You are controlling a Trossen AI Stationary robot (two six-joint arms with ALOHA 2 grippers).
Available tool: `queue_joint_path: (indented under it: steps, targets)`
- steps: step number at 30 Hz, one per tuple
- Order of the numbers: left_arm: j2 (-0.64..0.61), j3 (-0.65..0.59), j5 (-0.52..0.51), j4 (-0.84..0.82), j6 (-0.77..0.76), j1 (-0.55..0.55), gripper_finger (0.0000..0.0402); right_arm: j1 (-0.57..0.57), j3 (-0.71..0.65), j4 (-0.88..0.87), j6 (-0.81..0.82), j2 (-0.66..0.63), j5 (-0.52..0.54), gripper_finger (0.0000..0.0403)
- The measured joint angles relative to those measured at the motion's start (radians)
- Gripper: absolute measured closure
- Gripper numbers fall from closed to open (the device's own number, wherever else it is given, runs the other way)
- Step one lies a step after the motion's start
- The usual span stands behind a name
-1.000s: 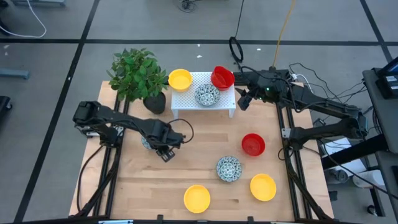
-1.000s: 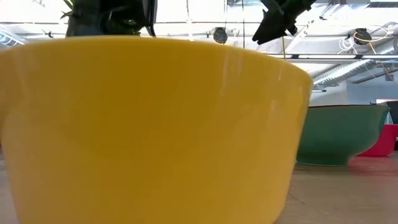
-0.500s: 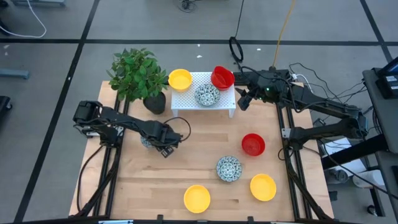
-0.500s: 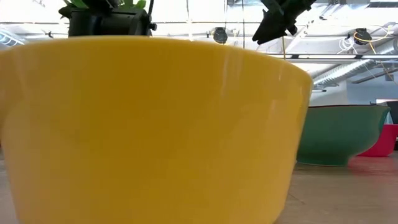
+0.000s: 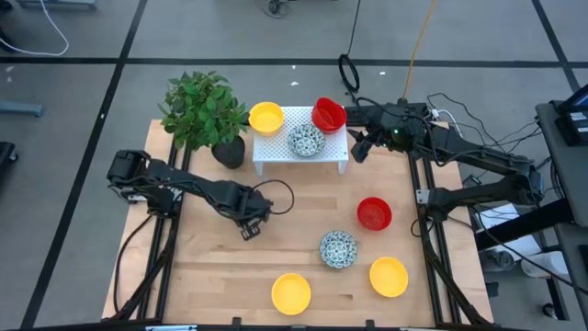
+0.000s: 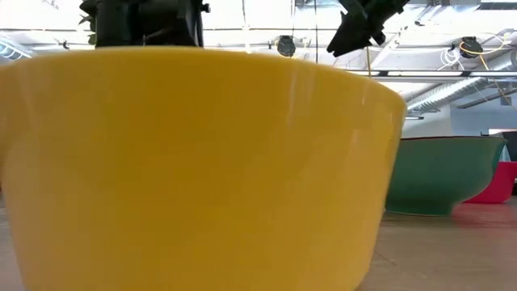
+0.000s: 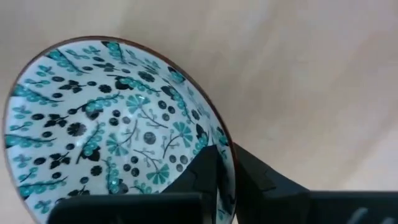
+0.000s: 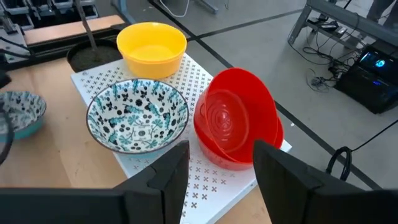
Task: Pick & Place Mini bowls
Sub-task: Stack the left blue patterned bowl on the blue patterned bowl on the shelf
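The speckled bowl (image 7: 124, 130) is still short of the table in front of the rack. My left gripper should move it about 15 cm across, toward the middle of the table, before releasing it.
My left gripper (image 5: 250, 223) is at the table's left middle, shut on a blue-and-white speckled mini bowl (image 7: 112, 124); in the high view the arm hides this bowl. My right gripper (image 8: 217, 180) stands open just off the right end of the white rack (image 5: 276, 154), nothing between its fingers. In front of it two stacked red mini bowls (image 8: 239, 124) lean tilted on the rack's corner. A speckled mini bowl (image 8: 137, 115) and a yellow one (image 8: 152, 46) stand on the rack. My left gripper has the speckled bowl by its rim (image 7: 225, 140). One finger (image 7: 202, 177) is inside the bowl and the other finger (image 7: 264, 180) outside, with the wall between them. The bowl's mouth faces up. Whether the bowl is lifted off the table I cannot tell.
On the table's right and near parts stand a red bowl (image 5: 374, 213), a speckled bowl (image 5: 338, 249) and two yellow bowls (image 5: 389, 276) (image 5: 291, 292). A potted plant (image 5: 204, 110) stands at the far left beside the rack. The near yellow bowl (image 6: 194, 162) fills the low view.
My left gripper has shifted a little toward the table's right edge. The speckled bowl that showed beside its arm in the high view is now covered by the arm. My right gripper has kept still.
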Motion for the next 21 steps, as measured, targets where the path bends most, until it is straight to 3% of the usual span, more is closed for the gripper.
queue_joint_path:
  steps: [4, 11, 21]
  targets:
    - [0.001, 0.058, 0.034, 0.075, 0.102, -0.023, 0.0390, 0.000, 0.000, 0.012, 0.000, 0.000, 0.000, 0.0239]
    - [0.024, 0.060, -0.009, 0.393, 0.332, -0.027, 0.0378, 0.000, 0.000, 0.013, 0.007, 0.000, -0.002, 0.0240]
    - [0.142, 0.101, -0.050, 0.478, 0.485, 0.029, 0.0386, 0.000, 0.000, 0.013, 0.042, 0.000, -0.003, 0.0243]
